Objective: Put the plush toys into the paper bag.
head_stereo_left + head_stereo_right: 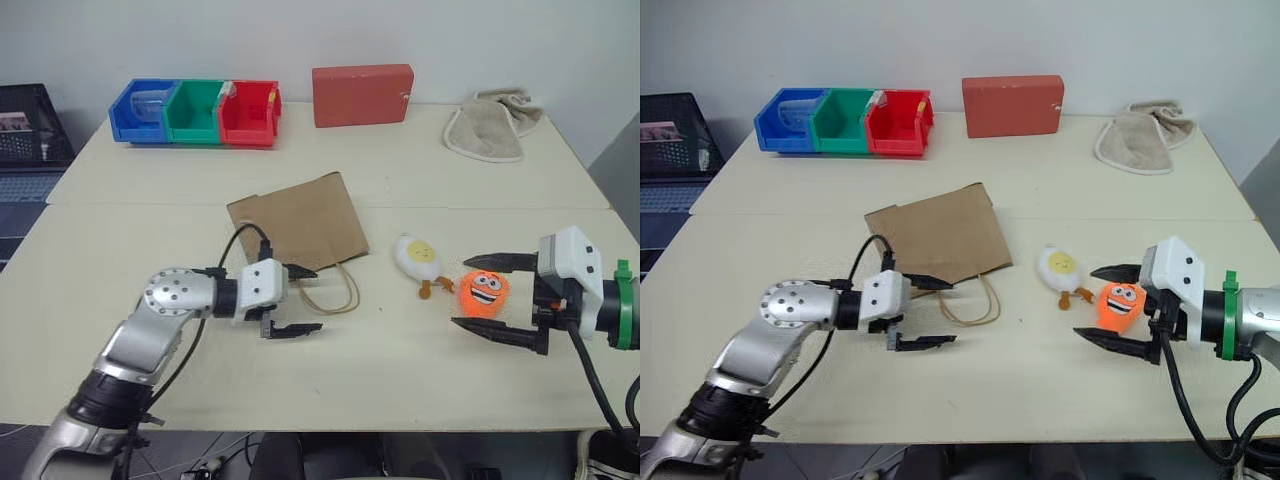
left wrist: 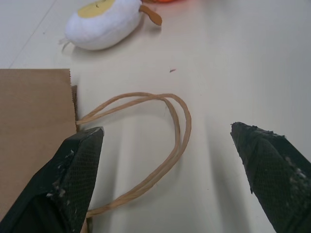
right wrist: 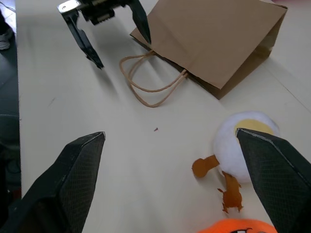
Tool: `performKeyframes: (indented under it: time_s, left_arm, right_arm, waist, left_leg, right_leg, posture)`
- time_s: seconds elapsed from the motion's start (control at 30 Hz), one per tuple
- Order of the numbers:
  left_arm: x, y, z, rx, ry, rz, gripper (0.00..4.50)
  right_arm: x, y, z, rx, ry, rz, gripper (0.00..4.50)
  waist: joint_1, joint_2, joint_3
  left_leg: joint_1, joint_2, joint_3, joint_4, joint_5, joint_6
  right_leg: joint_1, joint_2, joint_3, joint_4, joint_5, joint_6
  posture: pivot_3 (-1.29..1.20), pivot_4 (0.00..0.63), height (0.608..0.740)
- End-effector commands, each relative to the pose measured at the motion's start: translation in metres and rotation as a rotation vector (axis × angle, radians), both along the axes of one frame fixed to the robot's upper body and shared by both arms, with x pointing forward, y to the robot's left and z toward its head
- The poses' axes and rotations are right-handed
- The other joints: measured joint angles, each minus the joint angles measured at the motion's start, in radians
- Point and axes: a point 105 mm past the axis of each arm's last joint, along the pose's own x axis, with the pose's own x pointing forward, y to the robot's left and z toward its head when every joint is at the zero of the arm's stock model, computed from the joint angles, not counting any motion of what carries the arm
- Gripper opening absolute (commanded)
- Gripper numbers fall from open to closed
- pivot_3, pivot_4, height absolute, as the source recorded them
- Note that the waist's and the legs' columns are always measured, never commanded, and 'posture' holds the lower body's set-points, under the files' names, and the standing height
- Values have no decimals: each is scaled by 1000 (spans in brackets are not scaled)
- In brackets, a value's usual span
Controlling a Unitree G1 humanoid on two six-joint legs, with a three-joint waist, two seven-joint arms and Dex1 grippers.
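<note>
The fingers are still above the twine handle (image 1: 355,289), so closing is too early. My left gripper should first lower about 2 cm, then close on the paper bag's handle.
The brown paper bag (image 1: 298,222) lies flat on the table, its twine handles (image 1: 335,295) looped toward me. My left gripper (image 1: 317,298) is open right at those handles, one finger (image 2: 77,165) over the bag's edge, holding nothing. To the right of the bag lies the white egg plush (image 1: 418,258), and beside it the orange carrot plush (image 1: 485,292). My right gripper (image 1: 460,292) is open well above the carrot and not closed on it.
Blue, green and red bins (image 1: 197,112) stand along the back left, a red box (image 1: 362,95) at the back centre and a beige towel (image 1: 490,125) at the back right. An open laptop (image 1: 25,125) sits beyond the table's left edge.
</note>
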Motion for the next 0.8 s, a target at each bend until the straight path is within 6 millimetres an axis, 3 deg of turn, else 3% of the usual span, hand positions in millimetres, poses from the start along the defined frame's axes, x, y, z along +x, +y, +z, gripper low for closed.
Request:
performKeyframes:
  time_s: [0.03,0.1,0.2,0.6,0.8]
  left_arm:
    - [6,-4,-2,3,-35,-11,4471]
    - [8,-5,-8,16,-43,-23,4471]
    - [15,-7,-11,11,-56,-13,3839]
    - [19,-9,-17,24,-44,-58,51]
    - [15,-12,3,-42,32,-95,21]
  right_arm:
    - [-7,7,3,6,-15,22,4500]
    - [-9,9,2,10,-5,27,4500]
    - [-11,10,1,12,-1,27,4500]
    - [-13,13,-3,16,1,17,4500]
    - [-10,23,-11,13,1,4,4500]
  waist:
    - [2,0,0]
    - [1,0,0]
    - [2,0,0]
    - [4,0,0]
    - [3,0,0]
  left_leg:
    - [0,0,0,0,0,0]
    - [0,0,0,0,0,0]
    - [0,0,0,0,0,0]
    - [0,0,-1,0,0,0]
    - [0,0,-1,0,0,0]
  right_leg:
    - [0,0,0,0,0,0]
    - [0,0,0,0,0,0]
    - [0,0,0,0,0,0]
    - [0,0,-1,0,0,0]
    - [0,0,-1,0,0,0]
  posture:
    - [0,150,740]
    - [0,150,740]
    - [0,150,740]
    - [0,150,740]
    - [0,150,740]
